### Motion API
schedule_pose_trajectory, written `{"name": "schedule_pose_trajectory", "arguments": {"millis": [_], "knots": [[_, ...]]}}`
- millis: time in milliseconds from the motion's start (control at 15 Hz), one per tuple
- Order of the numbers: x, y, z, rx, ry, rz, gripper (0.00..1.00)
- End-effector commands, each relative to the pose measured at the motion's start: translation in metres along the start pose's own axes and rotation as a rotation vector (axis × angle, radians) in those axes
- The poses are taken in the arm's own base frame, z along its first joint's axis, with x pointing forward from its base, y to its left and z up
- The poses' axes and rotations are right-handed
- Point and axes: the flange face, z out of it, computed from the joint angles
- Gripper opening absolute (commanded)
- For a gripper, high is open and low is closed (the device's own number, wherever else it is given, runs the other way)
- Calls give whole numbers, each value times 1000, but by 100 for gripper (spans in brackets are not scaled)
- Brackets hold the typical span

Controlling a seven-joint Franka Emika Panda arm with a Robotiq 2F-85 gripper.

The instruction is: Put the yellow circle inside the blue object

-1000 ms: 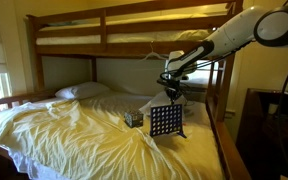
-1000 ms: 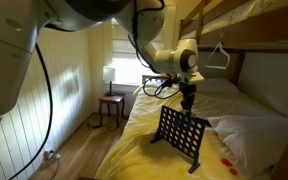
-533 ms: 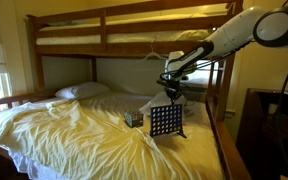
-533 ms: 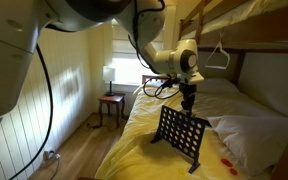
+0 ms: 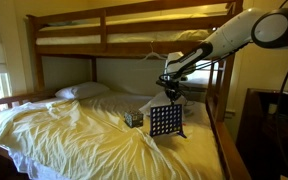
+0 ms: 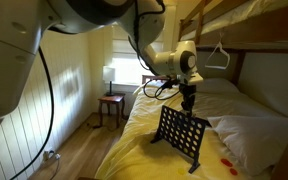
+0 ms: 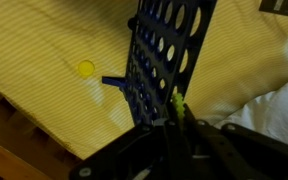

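The yellow circle is edge-on at the panel's top edge and would fall into the panel, so it is now time for my gripper to release the circle.
The blue object is a dark upright panel with rows of round holes, standing on the yellow bed sheet; it also shows in an exterior view and in the wrist view. My gripper hangs just above the panel's top edge, as an exterior view also shows. In the wrist view my gripper is shut on a yellow circle, seen edge-on, right by the panel's top edge. Another yellow circle lies flat on the sheet beside the panel.
A small dark cube-shaped box sits on the sheet next to the panel. Red discs lie near the panel's foot. The upper bunk is overhead. A pillow is at the head. A nightstand stands beside the bed.
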Motion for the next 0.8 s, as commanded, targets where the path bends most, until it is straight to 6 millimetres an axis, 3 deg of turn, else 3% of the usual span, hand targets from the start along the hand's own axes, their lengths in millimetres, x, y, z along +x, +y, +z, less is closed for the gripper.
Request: {"name": "schedule_pose_trajectory", "arguments": {"millis": [0,267,400,733], "knots": [[-3,-7,1,2,37,19,2],[-4,-6,0,-2,39,15,2],[-5,-6,0,-2,40,15,34],[-6,-6,-1,-2,43,16,67]]}}
